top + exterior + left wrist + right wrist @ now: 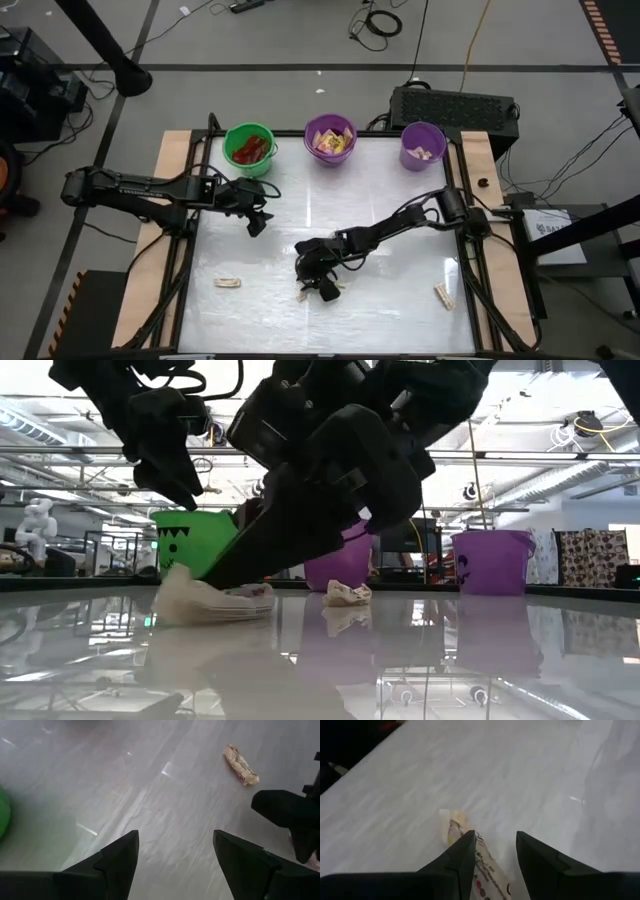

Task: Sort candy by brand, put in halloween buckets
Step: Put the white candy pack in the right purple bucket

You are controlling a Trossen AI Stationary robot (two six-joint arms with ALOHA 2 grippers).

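Observation:
My right gripper next grabs the tan candy by its red-dotted end (484, 882), for the lavender bucket.
My right gripper (318, 288) (495, 834) is low over the table's near middle, open, with a narrow tan candy (456, 827) (205, 603) lying on the table by its fingers. My left gripper (257, 222) (175, 837) hovers open over bare table, in front of the green bucket (249, 148). The green bucket holds red packets, the purple bucket (330, 138) yellow ones and the lavender bucket (423, 145) tan ones. All three stand along the far edge. Two more tan candies lie flat near the front: one on the left (228, 283) (241, 765), one on the right (443, 295). My right gripper slants down from above, fingers open. The tan candy's near end (482, 865) lies between them, running along the fingers, against the inner side of one finger (465, 855). The other finger stands clear of it. The candy rests flat on the table.
The white tabletop (400, 270) is bordered by wooden side strips and a dark frame. A black box (455, 105) sits behind the far right corner. Open table lies between the buckets and both grippers. The right arm's gripper (290, 815) shows in the left wrist view.

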